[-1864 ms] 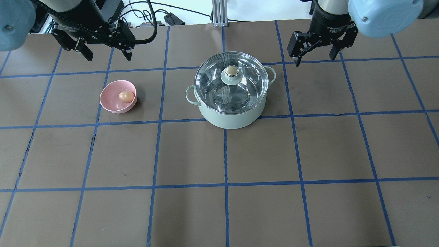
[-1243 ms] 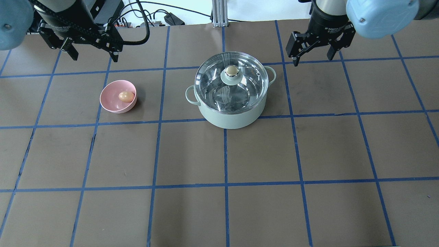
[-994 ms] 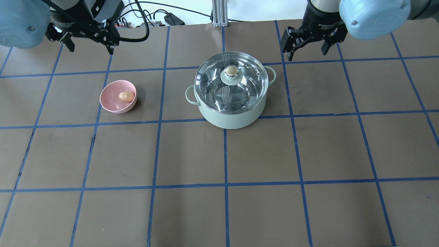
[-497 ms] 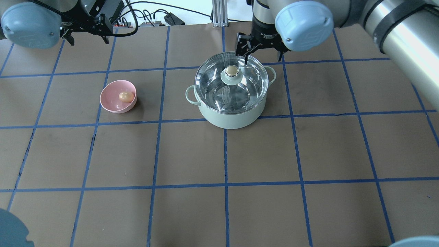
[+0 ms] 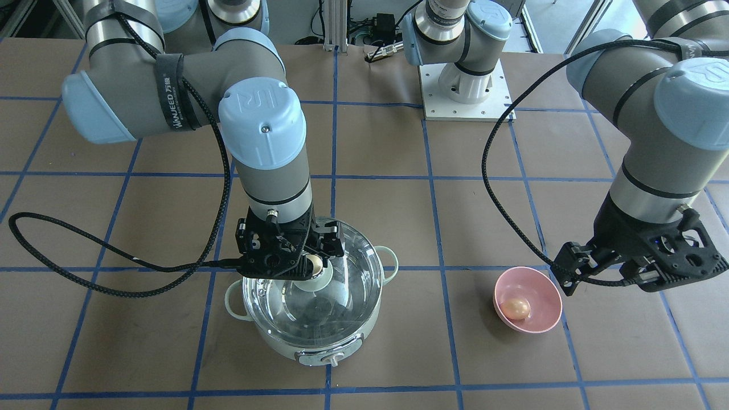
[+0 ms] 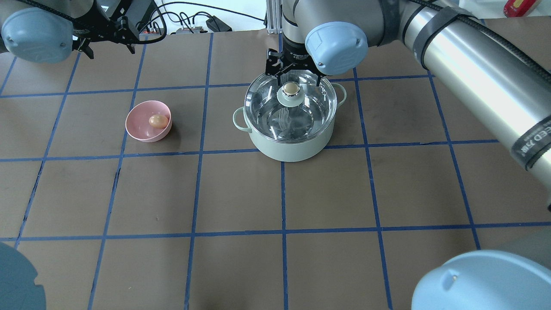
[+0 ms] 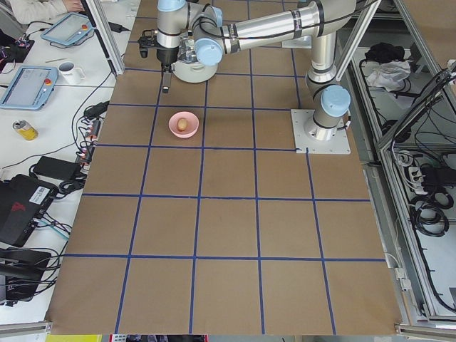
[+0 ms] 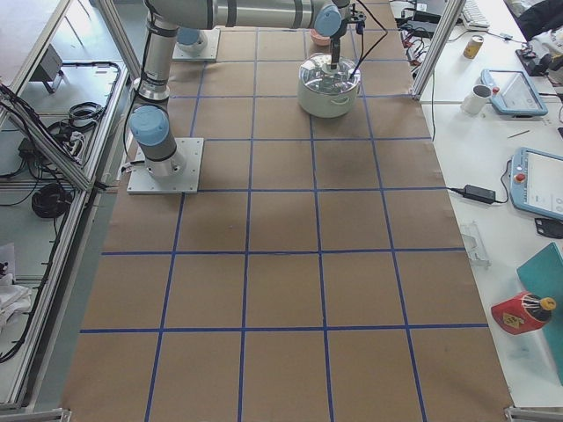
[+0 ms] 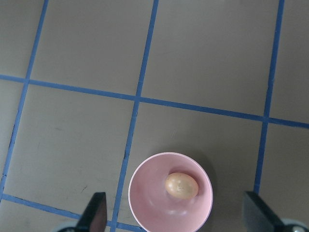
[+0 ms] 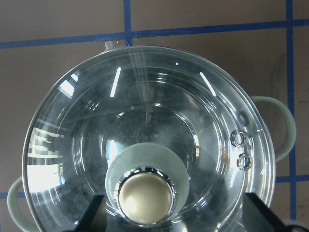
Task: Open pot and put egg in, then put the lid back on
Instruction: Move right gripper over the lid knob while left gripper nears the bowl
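My right gripper's fingers are off-center and above the knob's chrome ring. My right gripper needs to go lower and center itself before it closes on the tan-gold knob.
The pale mint-green pot stands mid-table with the clear glass lid on it. My right gripper is open just above the lid's tan-gold knob, one finger on each side. The right wrist view shows the knob between my fingertips, apart from them. The tan egg lies in a pink bowl left of the pot. My left gripper is open and empty, high and behind the bowl. The left wrist view shows the egg below.
Brown table cover with a blue tape grid. Cables and a metal post lie at the table's far edge. The right arm's long link stretches across the right half. The right arm's black cable loops beside the pot.
My right gripper has moved from the pot's right side leftward to directly over the lid knob. My left gripper has moved down, toward the bowl. Pot, lid and egg have not moved.
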You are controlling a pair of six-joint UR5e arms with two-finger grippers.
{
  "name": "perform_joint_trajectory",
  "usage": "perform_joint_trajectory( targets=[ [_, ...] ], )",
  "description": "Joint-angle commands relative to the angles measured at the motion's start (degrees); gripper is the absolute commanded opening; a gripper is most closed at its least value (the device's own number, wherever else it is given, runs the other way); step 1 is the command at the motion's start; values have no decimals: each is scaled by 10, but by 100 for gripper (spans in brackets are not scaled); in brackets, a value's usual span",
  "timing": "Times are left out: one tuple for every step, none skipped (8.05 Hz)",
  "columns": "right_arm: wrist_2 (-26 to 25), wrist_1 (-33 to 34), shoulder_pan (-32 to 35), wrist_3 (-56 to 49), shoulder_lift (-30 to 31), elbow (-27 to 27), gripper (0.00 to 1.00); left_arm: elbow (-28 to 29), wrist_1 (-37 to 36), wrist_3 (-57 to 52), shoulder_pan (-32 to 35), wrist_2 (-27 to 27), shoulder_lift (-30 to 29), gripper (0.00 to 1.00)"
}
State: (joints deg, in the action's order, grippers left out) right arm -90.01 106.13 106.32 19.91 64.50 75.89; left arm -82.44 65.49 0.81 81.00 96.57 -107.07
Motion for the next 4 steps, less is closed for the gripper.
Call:
perform_joint_trajectory(
  targets=[
    [25, 34, 6, 35, -30, -4, 100, 0, 8, 129, 0, -2, -6, 100],
    [24, 35, 6, 24, -30, -3, 95, 0, 9, 196, 0, 2, -13, 100],
    [21, 35, 6, 22, -32, 2, 92, 0, 23, 252, 0, 2, -19, 100],
    [15, 35, 6, 22, -34, 4, 86, -3, 30, 312, 0, 3, -23, 100]
  ],
)
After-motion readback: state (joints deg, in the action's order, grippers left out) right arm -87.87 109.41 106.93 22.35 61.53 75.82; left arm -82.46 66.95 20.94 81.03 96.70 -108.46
